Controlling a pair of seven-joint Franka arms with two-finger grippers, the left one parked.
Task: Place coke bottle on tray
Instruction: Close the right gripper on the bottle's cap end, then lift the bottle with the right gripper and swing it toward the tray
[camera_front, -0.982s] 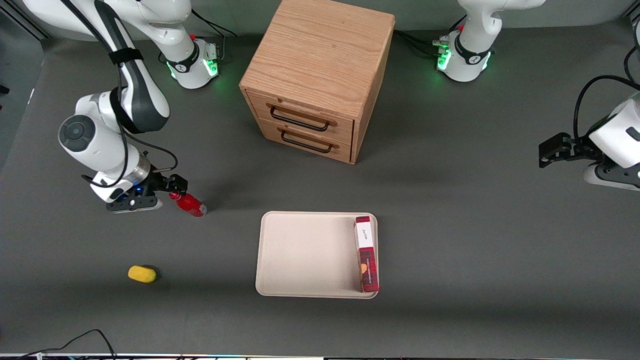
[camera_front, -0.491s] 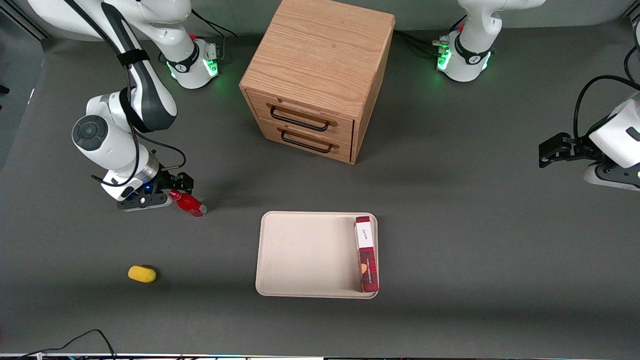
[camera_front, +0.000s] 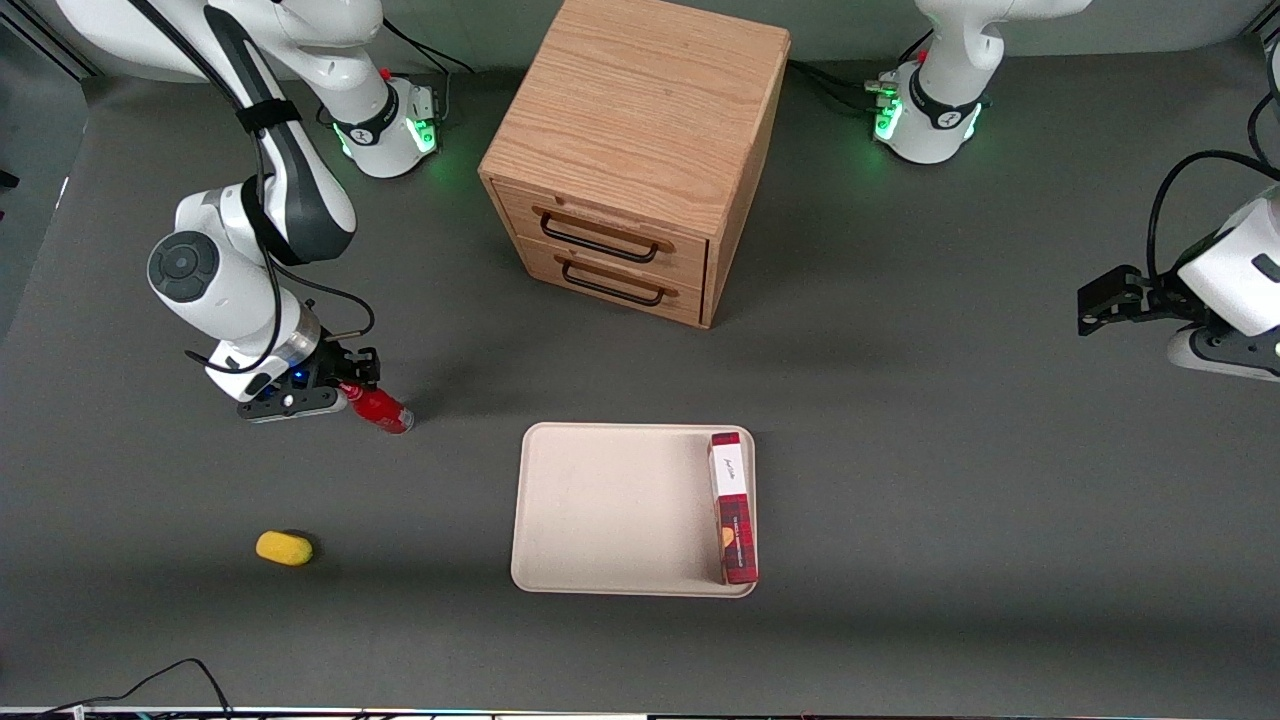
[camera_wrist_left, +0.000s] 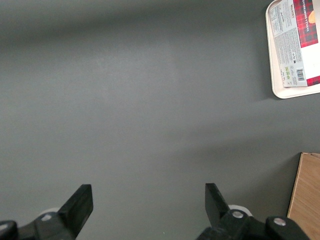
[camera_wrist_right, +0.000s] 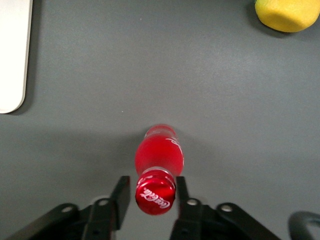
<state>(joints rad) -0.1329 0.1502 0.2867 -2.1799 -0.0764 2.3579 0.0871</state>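
Note:
My right gripper will grab the coke bottle by its end with the cap (camera_wrist_right: 155, 192), to put the bottle on the tray (camera_wrist_right: 11, 55).
The coke bottle (camera_front: 380, 408), small and glossy red, stands on the grey table toward the working arm's end; the right wrist view shows its red cap (camera_wrist_right: 155, 191) and body. My right gripper (camera_front: 352, 385) is low at the bottle's top, one finger on each side of the cap (camera_wrist_right: 153, 181). The jaws are open: one finger is almost against the cap and a thin gap shows at the other. The beige tray (camera_front: 610, 510) lies flat mid-table, nearer the front camera than the bottle; it also shows in the right wrist view (camera_wrist_right: 12, 55) and the left wrist view (camera_wrist_left: 287, 92).
A tall red box (camera_front: 733, 505) lies on the tray along its edge toward the parked arm, also in the left wrist view (camera_wrist_left: 297, 40). A small yellow oval object (camera_front: 284, 548) (camera_wrist_right: 287, 14) lies nearer the front camera than the bottle. A wooden two-drawer cabinet (camera_front: 640, 130) stands farther away.
My right gripper has moved in over the bottle's top and its fingers have narrowed around the cap. The bottle has stayed in place.

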